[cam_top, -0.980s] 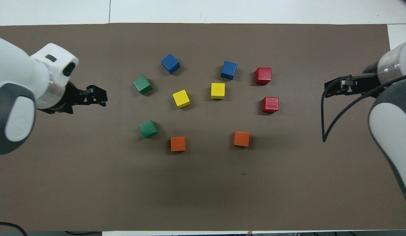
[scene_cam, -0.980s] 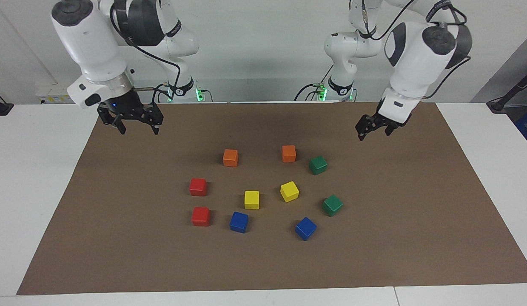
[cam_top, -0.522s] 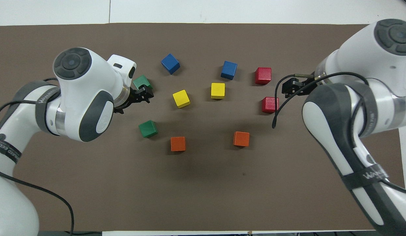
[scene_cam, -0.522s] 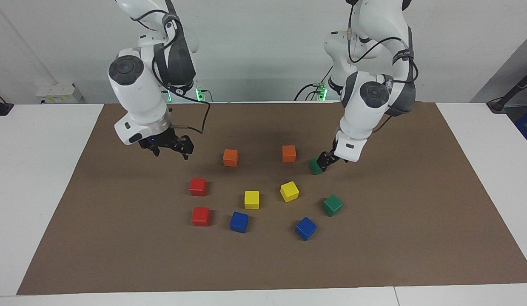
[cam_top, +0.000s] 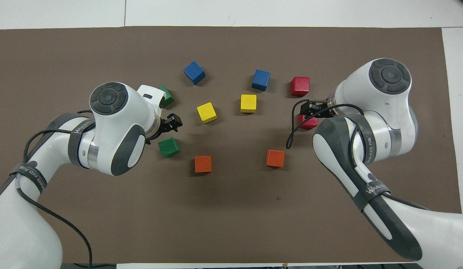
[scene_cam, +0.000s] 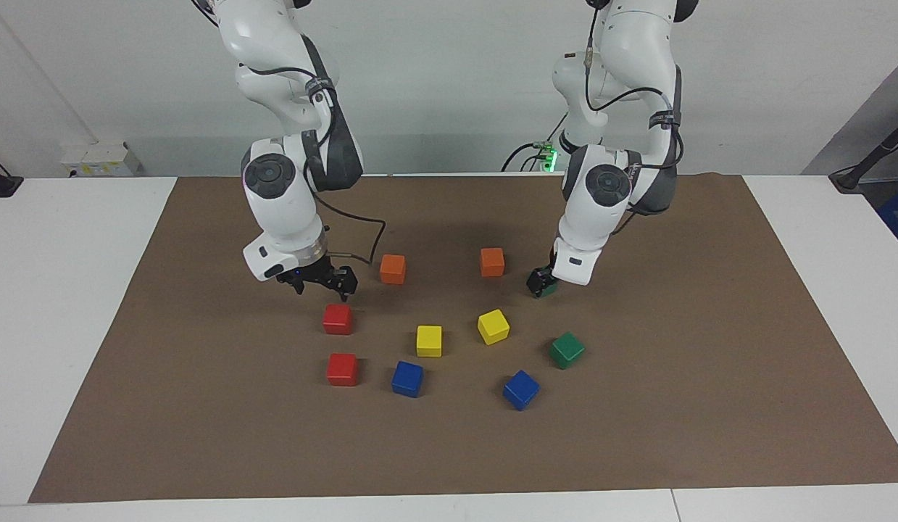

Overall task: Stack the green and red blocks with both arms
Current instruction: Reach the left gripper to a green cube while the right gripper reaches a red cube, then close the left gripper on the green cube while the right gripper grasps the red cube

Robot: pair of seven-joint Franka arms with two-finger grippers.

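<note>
Brown mat shows between my left gripper's fingers and the nearer green block (cam_top: pixel 169 147), so closing now would miss it. My left gripper should move about 3 cm down and about 3 cm across toward the block next, before it closes.
Two red blocks lie toward the right arm's end: one (scene_cam: pixel 338 319) (cam_top: pixel 310 123) nearer to the robots, one (scene_cam: pixel 342 369) (cam_top: pixel 300 86) farther. Two green blocks lie toward the left arm's end: the nearer (scene_cam: pixel 551 288) (cam_top: pixel 169 146), the farther (scene_cam: pixel 566 350) (cam_top: pixel 167 96). My right gripper (scene_cam: pixel 322 284) (cam_top: pixel 309 110) is open and hangs low over the nearer red block, not touching it. My left gripper (scene_cam: pixel 541 282) (cam_top: pixel 173 123) is open and low right beside the nearer green block, partly covering it in the facing view. The overhead view shows that block free.
Between the red and green blocks lie two orange blocks (scene_cam: pixel 393 269) (scene_cam: pixel 492 262) nearer to the robots, two yellow blocks (scene_cam: pixel 429 341) (scene_cam: pixel 493 326) in the middle and two blue blocks (scene_cam: pixel 407 378) (scene_cam: pixel 520 389) farther. All rest on a brown mat (scene_cam: pixel 680 406).
Both arms have swung in from the table's ends and come down: the right gripper to over the nearer red block, the left gripper to the nearer green block. No block has moved.
</note>
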